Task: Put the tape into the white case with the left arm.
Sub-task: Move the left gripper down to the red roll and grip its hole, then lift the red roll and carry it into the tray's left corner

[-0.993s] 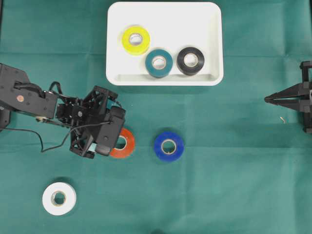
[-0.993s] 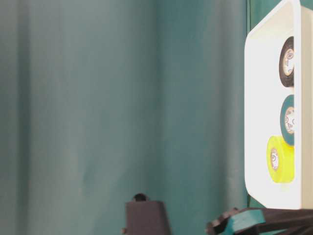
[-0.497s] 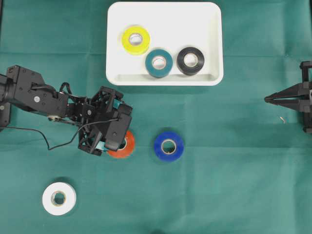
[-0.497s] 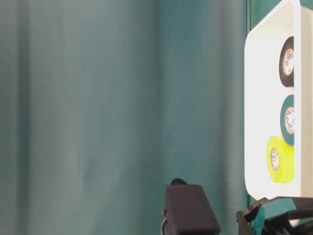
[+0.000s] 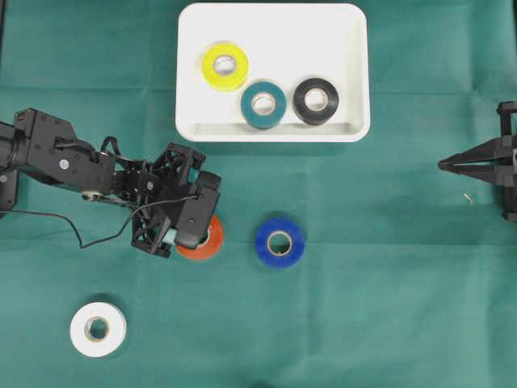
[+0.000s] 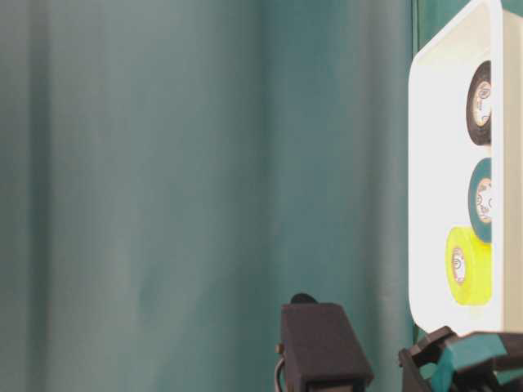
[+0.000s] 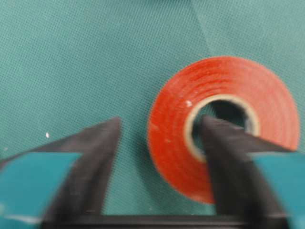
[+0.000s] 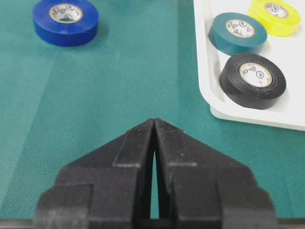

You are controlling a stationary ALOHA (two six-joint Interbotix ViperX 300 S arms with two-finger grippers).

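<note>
My open fingers are less wide than the red tape roll is across, so my left gripper should next pinch its ring side (image 7: pixel 168 130), with one finger inside the roll's hole.
A red tape roll (image 5: pixel 213 242) lies flat on the green cloth, left of centre. My left gripper (image 5: pixel 196 233) is down over it. In the left wrist view its jaws straddle the roll's left wall (image 7: pixel 169 143). The right finger (image 7: pixel 224 152) stands in the roll's hole against the inner rim. The left finger (image 7: pixel 102 143) is outside the roll, with a strip of cloth between it and the tape. The left gripper (image 7: pixel 161 121) is open. The white case (image 5: pixel 343 48) sits at the back centre. My right gripper (image 5: pixel 443 165) rests shut at the right edge.
Yellow (image 5: pixel 224 65), teal (image 5: pixel 262 104) and black (image 5: pixel 316 100) tape rolls lie inside the case. A blue roll (image 5: pixel 279 242) sits just right of the red one. A white roll (image 5: pixel 98 328) lies at the front left. The left arm's cable (image 5: pixel 81 242) trails on the cloth.
My left gripper has shifted right and settled over the red roll, covering more of it. The right arm and the other rolls have not moved.
</note>
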